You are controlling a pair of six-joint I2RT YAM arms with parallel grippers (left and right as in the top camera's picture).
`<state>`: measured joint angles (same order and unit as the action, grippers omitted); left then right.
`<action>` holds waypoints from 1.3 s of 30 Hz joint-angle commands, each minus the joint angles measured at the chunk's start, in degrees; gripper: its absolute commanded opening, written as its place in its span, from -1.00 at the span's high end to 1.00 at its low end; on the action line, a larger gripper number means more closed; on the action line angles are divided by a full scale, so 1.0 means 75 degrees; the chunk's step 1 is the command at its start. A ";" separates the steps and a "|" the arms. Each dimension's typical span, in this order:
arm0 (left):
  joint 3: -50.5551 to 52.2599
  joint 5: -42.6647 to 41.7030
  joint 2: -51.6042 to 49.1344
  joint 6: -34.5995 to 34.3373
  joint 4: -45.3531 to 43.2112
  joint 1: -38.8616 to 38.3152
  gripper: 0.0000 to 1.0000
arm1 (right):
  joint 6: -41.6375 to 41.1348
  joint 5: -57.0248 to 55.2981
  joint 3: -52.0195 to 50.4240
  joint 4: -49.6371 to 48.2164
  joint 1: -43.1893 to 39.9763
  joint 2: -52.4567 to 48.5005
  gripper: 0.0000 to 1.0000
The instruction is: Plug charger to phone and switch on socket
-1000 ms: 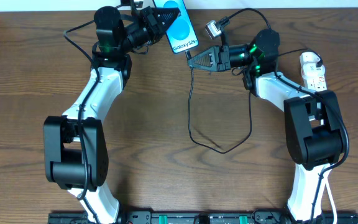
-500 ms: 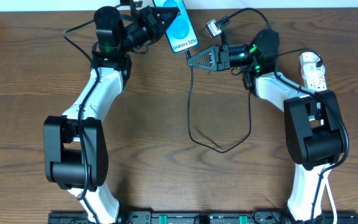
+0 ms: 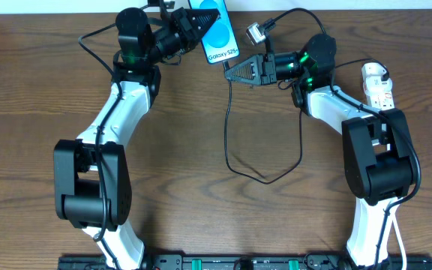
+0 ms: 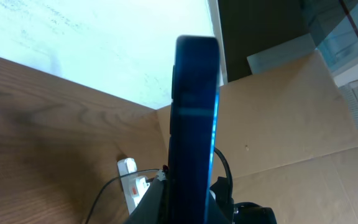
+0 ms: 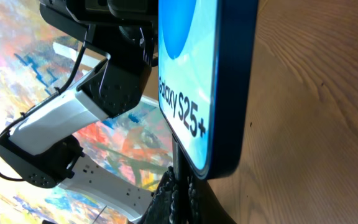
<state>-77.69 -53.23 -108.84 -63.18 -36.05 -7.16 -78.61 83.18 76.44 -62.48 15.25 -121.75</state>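
The charger's black plug (image 3: pixel 226 66) sits flush in the phone's lower edge (image 3: pixel 224 60) above my fingers, so it is now time for my right gripper to release the charger.
My left gripper (image 3: pixel 199 27) is shut on the phone (image 3: pixel 217 34), holding it tilted above the table's far edge, blue screen up. In the left wrist view the phone (image 4: pixel 194 112) stands edge-on between the jaws. My right gripper (image 3: pixel 232 73) is shut on the plug tip of the charger (image 3: pixel 229 127), just below the phone's lower end. In the right wrist view the tip (image 5: pixel 178 163) rises from the fingers (image 5: pixel 166 196) to the lower edge of the phone (image 5: pixel 219 74); contact cannot be told. The socket (image 3: pixel 378 87) lies at the far right.
The black cable loops down across the table's middle (image 3: pixel 265 180) and back up beside the right arm. The socket also shows in the left wrist view (image 4: pixel 131 179). A cardboard panel (image 4: pixel 291 124) stands beyond the table's right edge. A small silver camera (image 3: pixel 256 33) sits on the right wrist.
The right gripper has edged slightly left toward the phone's lower end. The left gripper and phone have hardly moved.
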 commanded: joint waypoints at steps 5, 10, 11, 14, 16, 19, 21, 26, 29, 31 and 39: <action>-0.0020 -0.0898 0.0184 -0.0070 0.0012 -0.0329 0.86 | -0.0029 -0.1107 0.0417 -0.0041 -0.0009 0.0204 0.98; -0.0020 -0.0825 0.0184 -0.0067 0.0009 -0.0309 0.86 | -0.0029 -0.1020 0.0417 -0.0038 -0.0012 0.0204 0.98; -0.0020 -0.0807 0.0184 -0.0067 0.0009 -0.0297 0.86 | -0.0029 -0.0944 0.0417 -0.0029 -0.0012 0.0204 0.98; -0.0020 -0.0807 0.0181 -0.0067 0.0009 -0.0207 0.86 | -0.0026 -0.0659 0.0417 0.0236 -0.0009 0.0204 0.92; -0.0020 -0.0807 0.0184 -0.0067 0.0009 -0.0154 0.86 | -0.0026 -0.0498 0.0414 0.0338 -0.0003 0.0204 0.84; -0.0020 -0.0810 0.0184 -0.0070 0.0012 -0.0029 0.85 | -0.0026 -0.0184 0.0414 0.0452 0.0012 0.0204 0.76; -0.0020 -0.0810 0.0181 -0.0070 0.0012 0.0035 0.86 | -0.0026 -0.0061 0.0414 0.0449 0.0026 0.0204 0.73; -0.0020 -0.0813 0.0184 -0.0055 0.0274 0.0175 0.86 | -0.0020 0.0181 0.0414 0.0449 0.0023 0.0204 0.65; -0.0020 -0.0819 0.0184 0.0414 0.0973 0.0256 0.86 | 0.0061 0.0382 0.0414 0.0449 0.0023 0.0204 0.52; -0.0020 -0.0819 0.0184 0.0755 0.1547 0.0306 0.85 | 0.0152 0.0490 0.0414 0.0449 0.0020 0.0204 0.24; -0.0020 -0.0848 0.0184 0.2454 0.3838 0.0338 0.86 | 0.0580 0.0790 0.0414 0.0624 0.0009 0.0204 -0.59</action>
<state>-77.73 -58.67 -108.66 -54.11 -10.28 -4.93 -77.58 88.66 78.06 -57.34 15.57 -121.78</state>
